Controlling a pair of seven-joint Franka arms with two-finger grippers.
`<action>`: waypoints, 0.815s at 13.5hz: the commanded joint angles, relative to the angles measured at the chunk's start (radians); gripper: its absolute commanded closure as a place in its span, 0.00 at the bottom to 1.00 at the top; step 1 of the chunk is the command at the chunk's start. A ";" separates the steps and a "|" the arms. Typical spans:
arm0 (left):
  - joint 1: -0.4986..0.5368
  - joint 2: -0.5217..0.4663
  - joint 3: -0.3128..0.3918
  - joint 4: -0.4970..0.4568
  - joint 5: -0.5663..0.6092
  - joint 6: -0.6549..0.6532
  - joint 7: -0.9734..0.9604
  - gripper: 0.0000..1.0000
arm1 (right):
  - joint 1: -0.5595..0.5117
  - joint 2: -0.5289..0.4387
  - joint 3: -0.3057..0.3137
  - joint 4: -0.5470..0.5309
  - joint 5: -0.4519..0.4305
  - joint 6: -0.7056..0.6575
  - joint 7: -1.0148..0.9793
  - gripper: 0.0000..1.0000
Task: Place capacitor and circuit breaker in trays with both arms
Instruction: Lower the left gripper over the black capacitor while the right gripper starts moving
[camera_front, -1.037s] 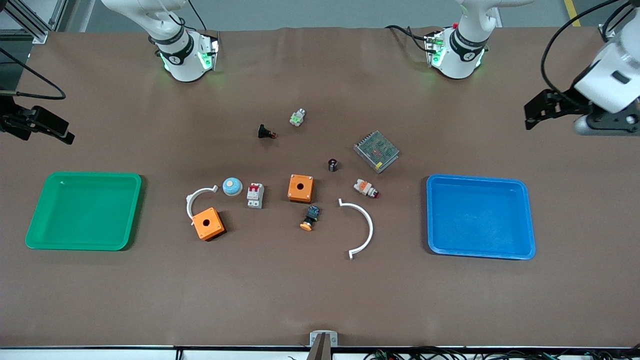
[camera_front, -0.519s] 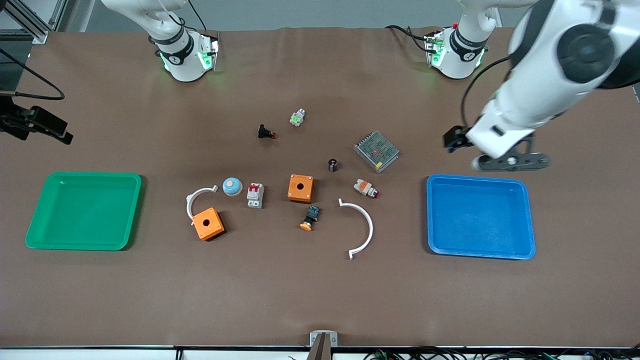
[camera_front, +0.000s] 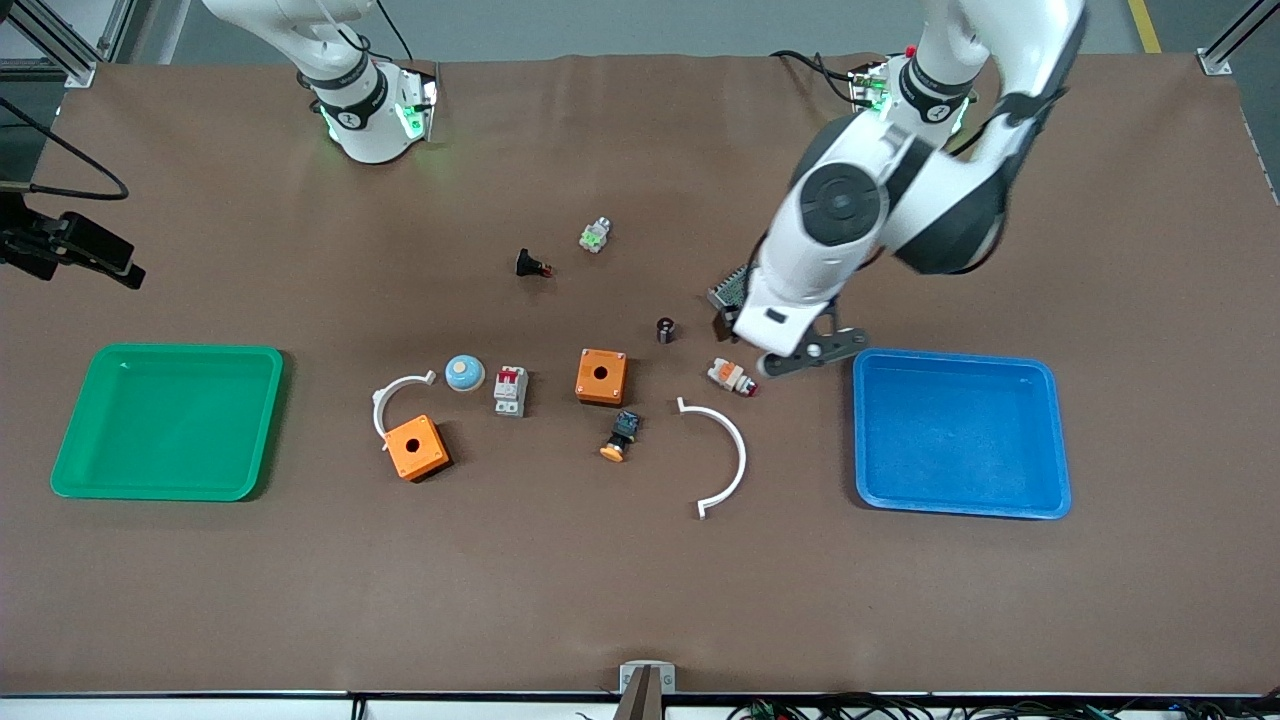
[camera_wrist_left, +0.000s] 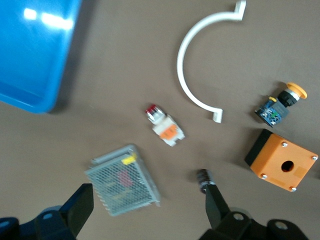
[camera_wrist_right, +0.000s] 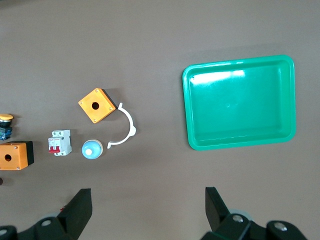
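Observation:
The capacitor needs to go to the blue tray. My left gripper should grab it by its cylindrical side (camera_front: 666, 330) next.
The capacitor (camera_front: 665, 329) is a tiny black cylinder standing near the table's middle; in the left wrist view the capacitor (camera_wrist_left: 203, 179) shows just off one finger. My left gripper (camera_front: 805, 352) hangs open over the mesh power supply (camera_front: 735, 285), beside the capacitor, with nothing between its fingers (camera_wrist_left: 148, 186). The circuit breaker (camera_front: 510, 390) is a light-grey block with red levers, lying toward the right arm's end next to a blue dome (camera_front: 464, 373). It also shows in the right wrist view (camera_wrist_right: 60, 143). My right gripper (camera_front: 80, 252) waits open, high over the right arm's end (camera_wrist_right: 147, 191).
A blue tray (camera_front: 958, 355) lies at the left arm's end, a green tray (camera_front: 170, 349) at the right arm's end. Two orange boxes (camera_front: 601, 376) (camera_front: 417, 447), two white arcs (camera_front: 720, 460) (camera_front: 395, 395), a white-and-orange part (camera_front: 732, 376) and several buttons are scattered mid-table.
The left arm has swung in from the left arm's end of the table and now hangs over the mesh power supply beside the capacitor. The right arm has not moved.

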 joint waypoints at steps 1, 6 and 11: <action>-0.070 0.086 0.003 0.014 0.019 0.080 -0.156 0.05 | -0.014 0.013 0.014 0.027 -0.016 -0.017 0.000 0.00; -0.145 0.213 0.004 0.014 0.019 0.196 -0.304 0.20 | -0.013 0.013 0.016 0.027 -0.013 -0.016 0.006 0.00; -0.191 0.290 0.012 0.015 0.050 0.270 -0.390 0.31 | 0.030 0.020 0.019 0.027 0.001 -0.013 0.015 0.00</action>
